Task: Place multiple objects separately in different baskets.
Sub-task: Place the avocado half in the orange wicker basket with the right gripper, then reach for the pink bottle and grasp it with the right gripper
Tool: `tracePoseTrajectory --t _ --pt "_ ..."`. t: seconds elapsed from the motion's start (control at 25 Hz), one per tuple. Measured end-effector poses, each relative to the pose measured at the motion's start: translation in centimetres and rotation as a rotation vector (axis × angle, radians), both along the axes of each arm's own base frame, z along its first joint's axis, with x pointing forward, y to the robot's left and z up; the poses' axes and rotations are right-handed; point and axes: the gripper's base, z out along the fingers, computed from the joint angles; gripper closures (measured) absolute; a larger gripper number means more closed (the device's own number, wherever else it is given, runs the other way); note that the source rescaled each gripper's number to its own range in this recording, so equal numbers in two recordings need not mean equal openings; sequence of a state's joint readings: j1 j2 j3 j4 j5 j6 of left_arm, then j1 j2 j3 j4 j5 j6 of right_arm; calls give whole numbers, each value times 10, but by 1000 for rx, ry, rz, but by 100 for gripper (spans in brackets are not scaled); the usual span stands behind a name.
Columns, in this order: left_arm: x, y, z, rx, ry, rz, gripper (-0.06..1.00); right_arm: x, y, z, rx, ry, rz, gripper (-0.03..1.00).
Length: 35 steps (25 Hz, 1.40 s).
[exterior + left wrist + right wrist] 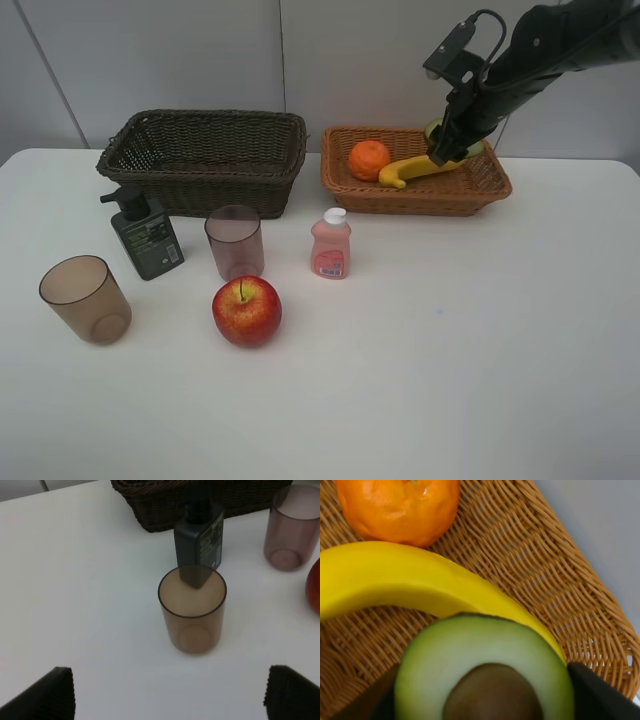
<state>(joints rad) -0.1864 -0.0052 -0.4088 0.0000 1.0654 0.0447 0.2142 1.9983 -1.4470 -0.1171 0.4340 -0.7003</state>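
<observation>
The halved avocado sits inside the tan basket [420, 196], low over the banana, so my right gripper should open.
My right gripper [441, 152] reaches into the light tan basket [420, 196] and is shut on the halved avocado [470, 650], cut face and pit towards the wrist camera. The avocado sits just over the yellow banana [412, 170], beside the orange [369, 160]. On the table stand a pink white-capped bottle [331, 245], a red apple [246, 310], a dark green pump bottle [146, 235] and two brownish cups [86, 298] [235, 240]. My left gripper [170, 700] is open, high in front of the nearer cup [192, 610]. The dark brown basket [200, 172] shows nothing inside.
The dark basket stands at the back left, the tan one at the back right, both near the wall. In the left wrist view the pump bottle [199, 542] stands right behind the nearer cup, with the second cup [291, 530] and the apple's edge [315, 592] beside.
</observation>
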Motion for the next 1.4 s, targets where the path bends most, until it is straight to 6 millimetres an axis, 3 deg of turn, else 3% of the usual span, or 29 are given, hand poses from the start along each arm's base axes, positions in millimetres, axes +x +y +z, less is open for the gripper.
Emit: tracePoseTrajectory --t 0.2,0.24,0.36,0.48,1.4 --pt "0 0 0 0 0 0 -6 0 0 0 0 -1 0 51" --pt "0 0 0 0 0 0 -6 0 0 0 1 -3 0 44" --pt "0 0 0 0 0 0 -6 1 0 1 4 -11 1 10" --pt "0 0 0 0 0 0 -6 1 1 1 8 -13 -1 -1" --pt "0 0 0 0 0 0 -6 1 1 1 16 -18 -4 -3"
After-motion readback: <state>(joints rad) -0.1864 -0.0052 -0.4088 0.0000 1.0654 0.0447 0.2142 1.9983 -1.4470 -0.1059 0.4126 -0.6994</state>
